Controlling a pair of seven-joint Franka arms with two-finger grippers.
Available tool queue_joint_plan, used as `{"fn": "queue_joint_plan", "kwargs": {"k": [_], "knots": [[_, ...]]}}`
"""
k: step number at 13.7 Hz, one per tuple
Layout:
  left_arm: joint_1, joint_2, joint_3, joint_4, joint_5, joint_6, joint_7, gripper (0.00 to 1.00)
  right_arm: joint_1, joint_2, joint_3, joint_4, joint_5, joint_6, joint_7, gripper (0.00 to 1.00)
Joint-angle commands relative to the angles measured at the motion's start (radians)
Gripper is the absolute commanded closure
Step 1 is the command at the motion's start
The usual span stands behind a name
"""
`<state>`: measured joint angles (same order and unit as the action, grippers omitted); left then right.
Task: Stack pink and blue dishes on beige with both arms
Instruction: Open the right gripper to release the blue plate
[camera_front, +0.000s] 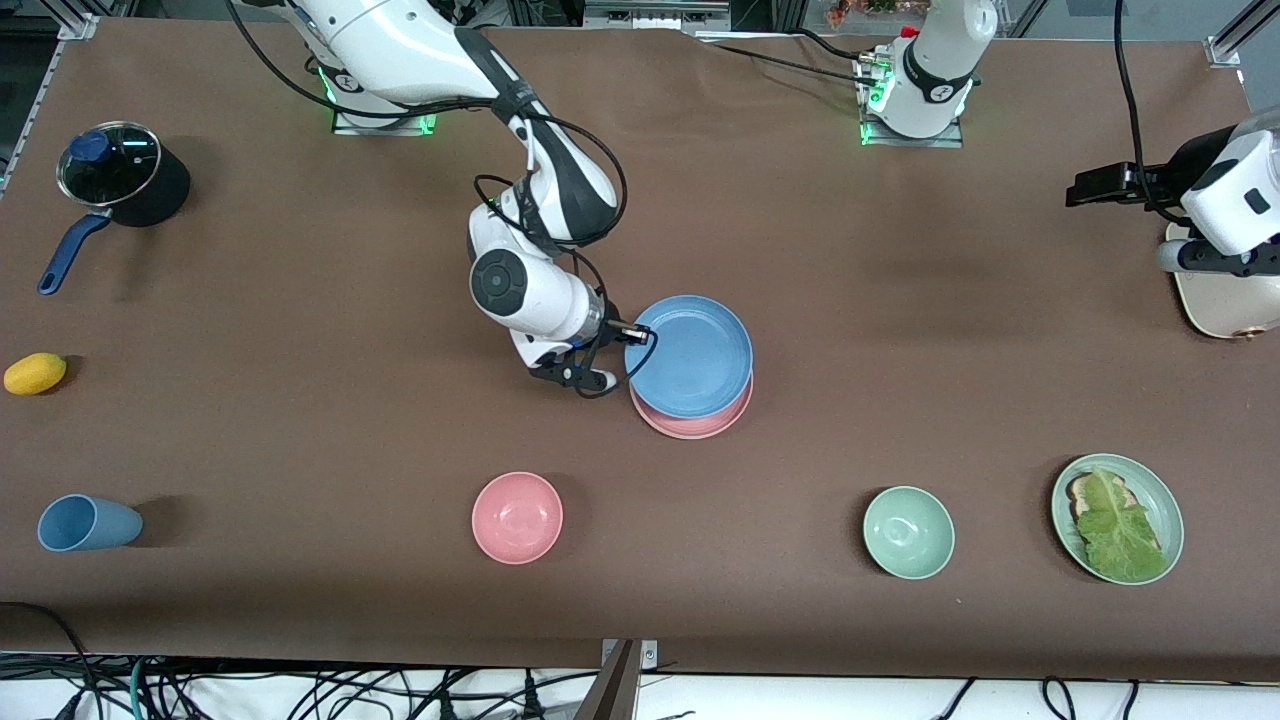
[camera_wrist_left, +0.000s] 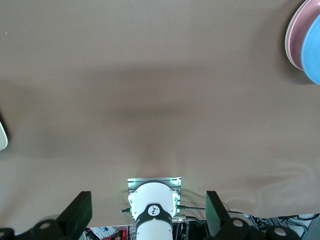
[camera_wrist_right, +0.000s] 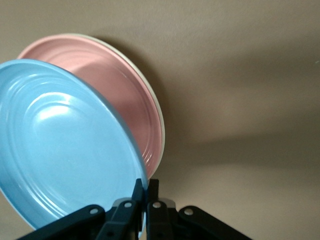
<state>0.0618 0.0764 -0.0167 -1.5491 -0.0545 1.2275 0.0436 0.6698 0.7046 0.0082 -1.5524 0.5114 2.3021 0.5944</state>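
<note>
The pink plate's rim (camera_front: 692, 431) sticks out past the blue plate's far edge (camera_front: 686, 416), so my right gripper should move the blue plate about 3 cm outward, over the pink plate, and lower it about 1 cm before releasing it.
My right gripper (camera_front: 640, 336) is shut on the rim of the light blue plate (camera_front: 695, 355) at mid-table, and both fingers pinch the rim in the right wrist view (camera_wrist_right: 146, 187). The blue plate (camera_wrist_right: 60, 145) hangs tilted over the pink plate (camera_front: 697, 425), covering most of it. I cannot tell whether they touch. The pink plate (camera_wrist_right: 125, 95) lies on the beige plate (camera_wrist_right: 162, 131), of which only a thin pale rim shows. My left gripper (camera_front: 1210, 260) waits open and empty at the left arm's end of the table, its fingers (camera_wrist_left: 75, 215) wide apart.
A cream object (camera_front: 1225, 305) lies under the left hand. Nearer the camera stand a pink bowl (camera_front: 517, 517), a green bowl (camera_front: 908, 532) and a green plate with lettuce (camera_front: 1165, 530). At the right arm's end are a lidded pot (camera_front: 120, 185), a yellow fruit (camera_front: 35, 373) and a blue cup (camera_front: 88, 523).
</note>
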Motion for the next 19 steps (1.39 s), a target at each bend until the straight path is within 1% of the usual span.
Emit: {"fn": "queue_joint_plan", "kwargs": {"k": [1, 3, 4, 5, 6, 8, 9, 10, 11, 13, 14, 16, 18, 19], "knots": [[0.000, -0.003, 0.003, -0.003, 0.008, 0.009, 0.022, 0.00, 0.005, 0.035, -0.001, 0.037, 0.019, 0.005, -0.005, 1.00], [-0.002, -0.003, 0.003, -0.002, 0.008, 0.007, 0.022, 0.00, 0.004, 0.038, -0.001, 0.051, 0.018, 0.020, -0.007, 1.00], [0.000, -0.001, 0.001, -0.002, 0.008, 0.007, 0.024, 0.00, -0.001, 0.056, -0.001, 0.066, 0.021, 0.034, -0.007, 1.00], [0.000, -0.003, 0.003, -0.002, 0.008, 0.009, 0.024, 0.00, -0.001, 0.082, -0.001, 0.102, 0.021, 0.055, -0.005, 1.00], [0.000, -0.003, 0.003, -0.002, 0.008, 0.007, 0.022, 0.00, -0.001, 0.088, -0.001, 0.119, 0.021, 0.056, -0.005, 1.00], [0.001, -0.001, 0.003, -0.002, 0.008, 0.007, 0.024, 0.00, -0.006, 0.093, -0.002, 0.120, 0.021, 0.057, -0.011, 1.00], [0.000, -0.001, 0.003, -0.002, 0.008, 0.007, 0.024, 0.00, -0.006, 0.099, -0.002, 0.121, 0.019, 0.057, -0.012, 0.89], [-0.003, -0.001, 0.003, -0.002, 0.008, 0.007, 0.024, 0.00, -0.006, 0.098, -0.002, 0.123, 0.019, 0.057, -0.013, 0.24], [-0.004, -0.001, 0.003, -0.002, 0.008, 0.007, 0.024, 0.00, -0.003, 0.089, -0.002, 0.123, 0.009, 0.051, -0.010, 0.00], [0.000, -0.001, 0.003, -0.002, 0.008, 0.009, 0.024, 0.00, -0.003, 0.073, -0.007, 0.118, 0.004, 0.031, -0.012, 0.00], [0.000, 0.002, 0.003, -0.002, 0.008, 0.009, 0.024, 0.00, -0.003, 0.055, -0.014, 0.118, 0.001, -0.010, -0.010, 0.00], [0.001, 0.002, 0.003, -0.002, 0.007, 0.007, 0.024, 0.00, -0.003, 0.001, -0.054, 0.118, -0.052, -0.110, -0.013, 0.00], [0.001, 0.005, 0.003, -0.002, 0.008, 0.009, 0.024, 0.00, -0.003, -0.054, -0.088, 0.111, -0.112, -0.179, -0.098, 0.00], [0.001, 0.006, 0.003, -0.002, 0.008, 0.009, 0.024, 0.00, -0.003, -0.088, -0.124, 0.106, -0.120, -0.247, -0.161, 0.00]]}}
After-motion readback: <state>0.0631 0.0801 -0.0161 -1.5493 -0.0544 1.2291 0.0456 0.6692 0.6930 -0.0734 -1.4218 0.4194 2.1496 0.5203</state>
